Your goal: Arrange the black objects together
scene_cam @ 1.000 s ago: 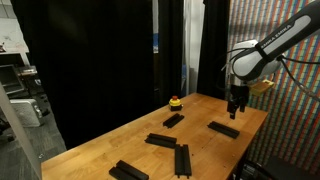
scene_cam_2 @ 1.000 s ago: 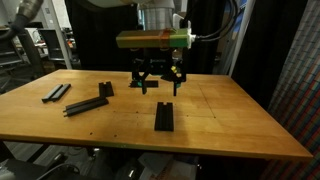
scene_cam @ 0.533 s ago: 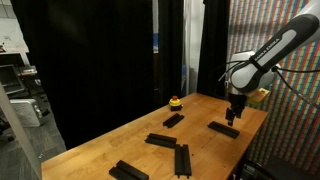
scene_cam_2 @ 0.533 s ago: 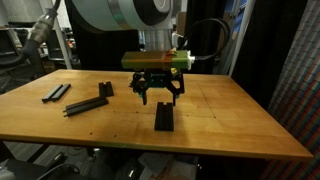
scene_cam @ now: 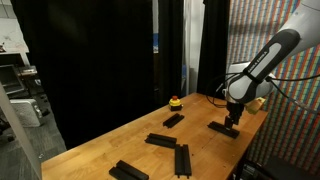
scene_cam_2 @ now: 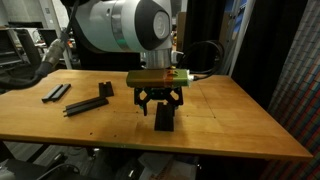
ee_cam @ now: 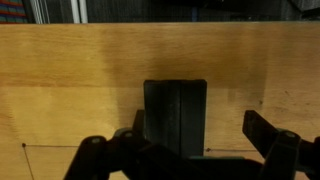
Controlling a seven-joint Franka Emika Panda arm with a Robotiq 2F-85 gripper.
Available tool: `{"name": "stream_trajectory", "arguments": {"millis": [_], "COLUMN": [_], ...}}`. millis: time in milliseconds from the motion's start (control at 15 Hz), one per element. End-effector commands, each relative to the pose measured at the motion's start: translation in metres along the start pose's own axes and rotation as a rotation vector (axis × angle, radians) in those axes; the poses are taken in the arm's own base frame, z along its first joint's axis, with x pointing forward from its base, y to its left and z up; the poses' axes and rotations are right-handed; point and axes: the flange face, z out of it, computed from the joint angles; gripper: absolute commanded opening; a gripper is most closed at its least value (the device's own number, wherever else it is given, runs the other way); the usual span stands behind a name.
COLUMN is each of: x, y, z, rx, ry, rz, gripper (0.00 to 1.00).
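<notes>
The bar lies between my gripper's fingers, but they hang above its top in an exterior view, so it is too early to close. My gripper should move about 6 cm outward and lower about 4 cm next, then close on the bar.
Several flat black bars lie on the wooden table (scene_cam: 110,148). In an exterior view, one black bar (scene_cam: 223,129) lies apart at the far side, and my gripper (scene_cam: 232,121) hangs open just over its end. The others are a bar (scene_cam: 173,120) by the yellow object, one (scene_cam: 160,140) mid-table, one (scene_cam: 182,158) nearer, and one (scene_cam: 128,171) at the front edge. In the wrist view that lone bar (ee_cam: 175,115) runs lengthwise between my open gripper (ee_cam: 185,150) fingers, nearer the left finger (ee_cam: 128,140). The gripper (scene_cam_2: 162,106) straddles the bar (scene_cam_2: 163,120) without closing on it.
A small yellow-and-red rounded object (scene_cam: 175,102) stands at the table's back edge. Black curtains hang behind, and a patterned wall (scene_cam: 290,120) is close beside the arm. Other bars (scene_cam_2: 84,104) lie grouped toward the table's left part (scene_cam_2: 56,93).
My gripper has come down and shifted slightly toward the lone bar, from well above the table to just over it. Its jaws stayed open. No bar has moved.
</notes>
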Motion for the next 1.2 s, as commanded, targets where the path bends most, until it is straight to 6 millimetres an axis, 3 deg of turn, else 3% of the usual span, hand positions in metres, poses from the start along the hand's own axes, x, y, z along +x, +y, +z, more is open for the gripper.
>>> {"name": "stream_trajectory", "arguments": {"millis": [0,467,800,867,933,1133], "x": [0.015,0.048,0.060,0.061,0.061,0.061], "y": [0.008,0.019,0.022,0.021,0.021,0.024], "z": [0.013,0.031,0.037,0.037,0.038,0.038], "rx": [0.000,-0.006,0.027,0.040,0.055,0.085], "ry": [0.018,0.006,0.020,0.022,0.028,0.042], "rz": [-0.019,-0.045,-0.034,-0.032,-0.031,-0.019], "gripper": [1.00,1.00,1.00,0.90,0.73,0.49]}}
